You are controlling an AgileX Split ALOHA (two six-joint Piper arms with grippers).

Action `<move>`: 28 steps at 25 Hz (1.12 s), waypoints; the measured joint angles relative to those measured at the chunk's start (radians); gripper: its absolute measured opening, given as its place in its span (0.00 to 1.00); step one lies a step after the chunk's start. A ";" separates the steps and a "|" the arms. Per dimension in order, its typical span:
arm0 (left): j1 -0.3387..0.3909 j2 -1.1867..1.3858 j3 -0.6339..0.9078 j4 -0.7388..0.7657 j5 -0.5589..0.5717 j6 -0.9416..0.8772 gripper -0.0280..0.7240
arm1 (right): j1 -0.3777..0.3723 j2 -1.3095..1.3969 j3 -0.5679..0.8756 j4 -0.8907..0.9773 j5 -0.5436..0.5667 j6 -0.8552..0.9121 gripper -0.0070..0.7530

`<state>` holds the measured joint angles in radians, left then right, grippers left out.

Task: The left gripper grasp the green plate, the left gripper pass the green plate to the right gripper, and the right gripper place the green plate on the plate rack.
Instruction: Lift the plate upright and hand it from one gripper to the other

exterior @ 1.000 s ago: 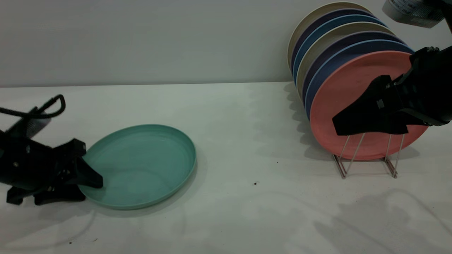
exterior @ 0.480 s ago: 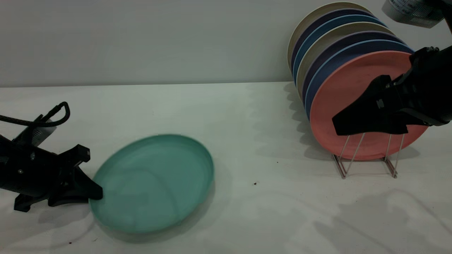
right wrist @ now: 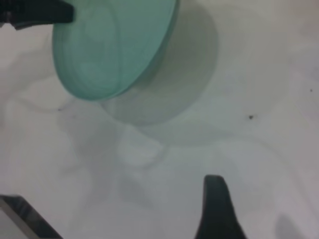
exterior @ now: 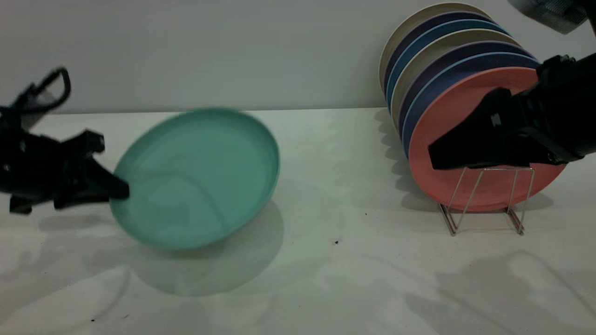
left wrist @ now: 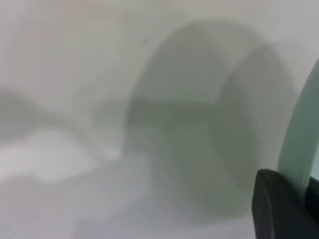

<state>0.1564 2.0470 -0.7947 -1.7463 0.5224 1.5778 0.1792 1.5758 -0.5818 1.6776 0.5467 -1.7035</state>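
Observation:
Next, my right gripper reaches the green plate and grabs its free rim (exterior: pixel 276 156), to place the green plate on the plate rack (exterior: pixel 484 195).
The green plate (exterior: pixel 195 177) is off the table, tilted with its hollow side toward the camera, its shadow on the table below. My left gripper (exterior: pixel 122 190) is shut on the plate's left rim; in the left wrist view a black finger (left wrist: pixel 279 209) clamps the teal edge (left wrist: pixel 299 144). My right gripper (exterior: pixel 435 158) hangs open and empty in front of the plate rack (exterior: pixel 484 195), pointing left. The right wrist view shows one of its fingers (right wrist: pixel 215 209) and, farther off, the green plate (right wrist: pixel 109 45) held by the left gripper (right wrist: pixel 40 12).
The rack holds several upright plates: a salmon-pink plate (exterior: pixel 456 121) in front, blue, purple and cream ones behind. The rack's front wire loops stand bare before the pink plate. White table (exterior: pixel 335 260) between the arms; grey wall behind.
The left gripper has lifted the green plate off the table, up and tilted more upright. The right gripper has shifted slightly left and up.

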 joint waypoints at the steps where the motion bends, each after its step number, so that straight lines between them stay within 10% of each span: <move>1: 0.000 -0.011 0.000 0.006 0.027 0.000 0.06 | 0.000 0.000 0.000 0.009 0.005 0.000 0.70; 28: -0.311 -0.054 0.006 -0.004 0.075 -0.002 0.06 | 0.000 0.227 -0.093 0.092 0.194 -0.049 0.69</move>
<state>-0.1550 1.9932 -0.7890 -1.7499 0.5974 1.5759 0.1792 1.8028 -0.6745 1.7700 0.7404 -1.7524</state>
